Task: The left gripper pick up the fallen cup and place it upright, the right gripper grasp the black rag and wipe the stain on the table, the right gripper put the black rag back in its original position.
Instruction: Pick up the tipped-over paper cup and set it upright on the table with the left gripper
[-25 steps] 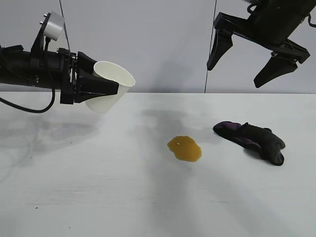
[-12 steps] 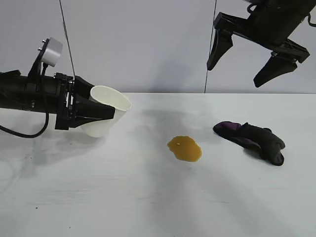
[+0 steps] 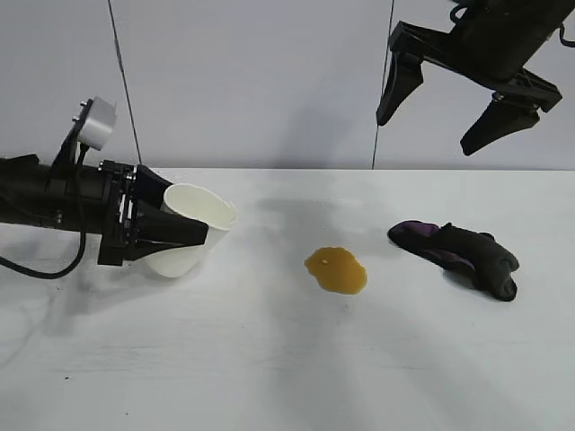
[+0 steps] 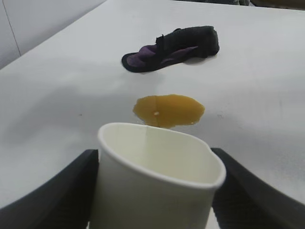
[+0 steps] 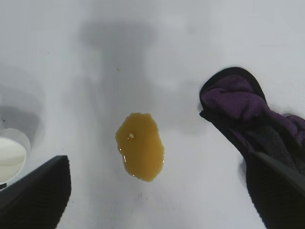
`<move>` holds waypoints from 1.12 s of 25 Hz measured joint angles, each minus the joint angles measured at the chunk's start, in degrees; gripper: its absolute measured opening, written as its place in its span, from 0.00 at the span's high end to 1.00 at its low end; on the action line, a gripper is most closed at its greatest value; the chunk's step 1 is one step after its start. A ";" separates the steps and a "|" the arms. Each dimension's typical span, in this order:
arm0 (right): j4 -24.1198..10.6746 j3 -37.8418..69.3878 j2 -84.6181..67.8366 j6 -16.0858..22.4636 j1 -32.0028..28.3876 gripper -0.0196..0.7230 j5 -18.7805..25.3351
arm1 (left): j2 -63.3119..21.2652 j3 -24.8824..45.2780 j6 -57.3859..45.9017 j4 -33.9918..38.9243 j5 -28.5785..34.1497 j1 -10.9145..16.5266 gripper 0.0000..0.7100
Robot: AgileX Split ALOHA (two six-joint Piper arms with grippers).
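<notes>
My right gripper grabs the black rag by a raised middle fold (image 3: 465, 242) next, since its purple end (image 3: 417, 233) lies slack on the tabletop.
My left gripper (image 3: 184, 235) is shut on the white paper cup (image 3: 190, 229) and holds it tilted, mouth up and to the right, with its base low above the table (image 3: 269, 359) at the left. In the left wrist view the cup (image 4: 157, 179) sits between the two black fingers (image 4: 52, 191). The amber stain (image 3: 336, 270) lies mid-table, to the right of the cup; it shows in the left wrist view (image 4: 168, 109) and the right wrist view (image 5: 140, 145). The black rag (image 3: 458, 254) lies right of the stain. My right gripper (image 3: 438, 103) hangs open high above the rag, empty.
The rag has purple folds and also shows in the left wrist view (image 4: 174, 45) and the right wrist view (image 5: 252, 124). A grey wall rises behind the table. Thin dark cables hang down at the back.
My left gripper has lowered the cup down towards the table surface, slightly leftward. The right gripper, stain and rag have not moved.
</notes>
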 joint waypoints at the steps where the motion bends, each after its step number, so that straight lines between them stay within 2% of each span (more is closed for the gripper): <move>1: 0.00 0.00 0.00 0.00 0.00 0.04 0.00 | 0.00 0.00 0.00 0.00 0.00 0.00 0.35; 28: 0.28 0.00 0.00 -0.02 0.00 0.04 -0.07 | 1.40 0.19 -0.92 -0.04 -0.02 0.00 0.35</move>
